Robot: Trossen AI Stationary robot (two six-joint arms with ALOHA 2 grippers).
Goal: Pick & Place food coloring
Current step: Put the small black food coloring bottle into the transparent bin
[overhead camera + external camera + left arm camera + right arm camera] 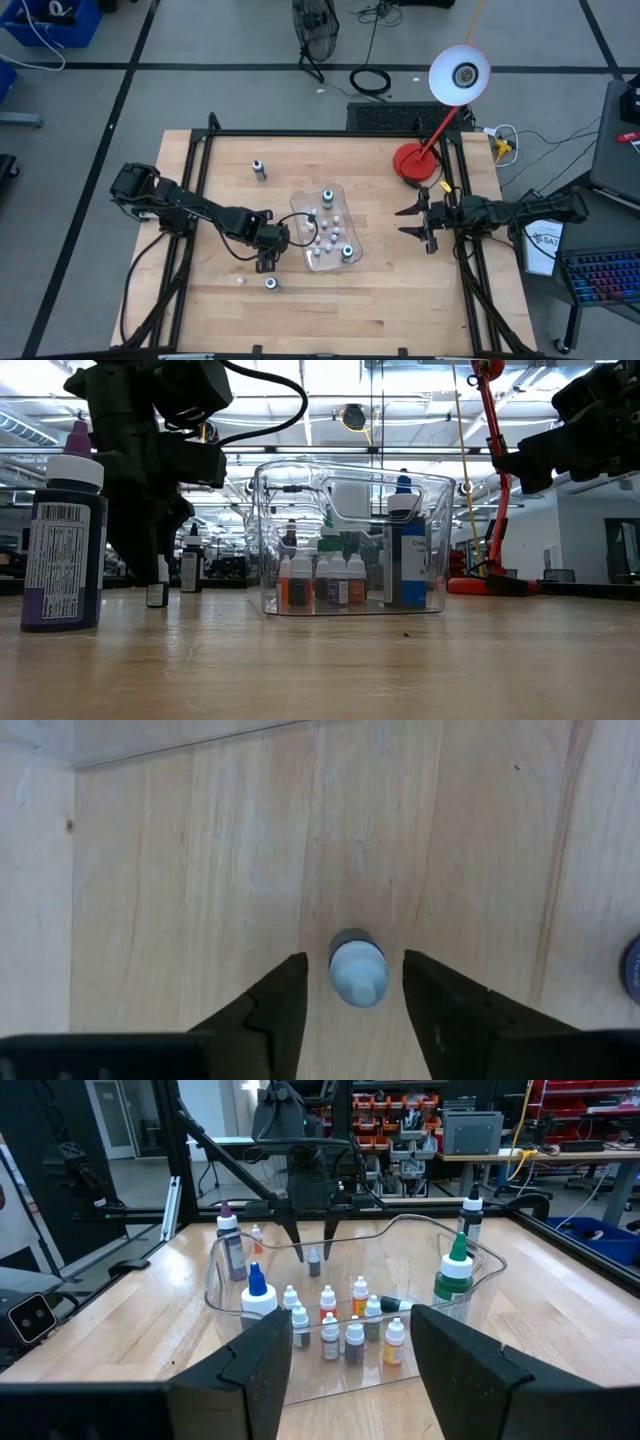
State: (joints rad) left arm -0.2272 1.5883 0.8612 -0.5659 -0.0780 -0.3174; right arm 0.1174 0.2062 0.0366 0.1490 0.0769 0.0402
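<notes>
I should next use my left gripper to grab the tiny food coloring bottle by its white cap, so I can place the bottle in the clear tray.
A tiny dark food coloring bottle with a white cap stands upright on the wooden table, left of the clear tray. My left gripper points down over it, open, one finger on each side with a gap on both sides. The low view shows the bottle under that gripper. Several more small bottles stand inside the tray. My right gripper waits open above the table, right of the tray.
A larger purple-capped bottle stands just near of the left gripper, and a dark bottle stands toward the far left. A red desk lamp's base sits at the far right corner. Black frame rails border the table.
</notes>
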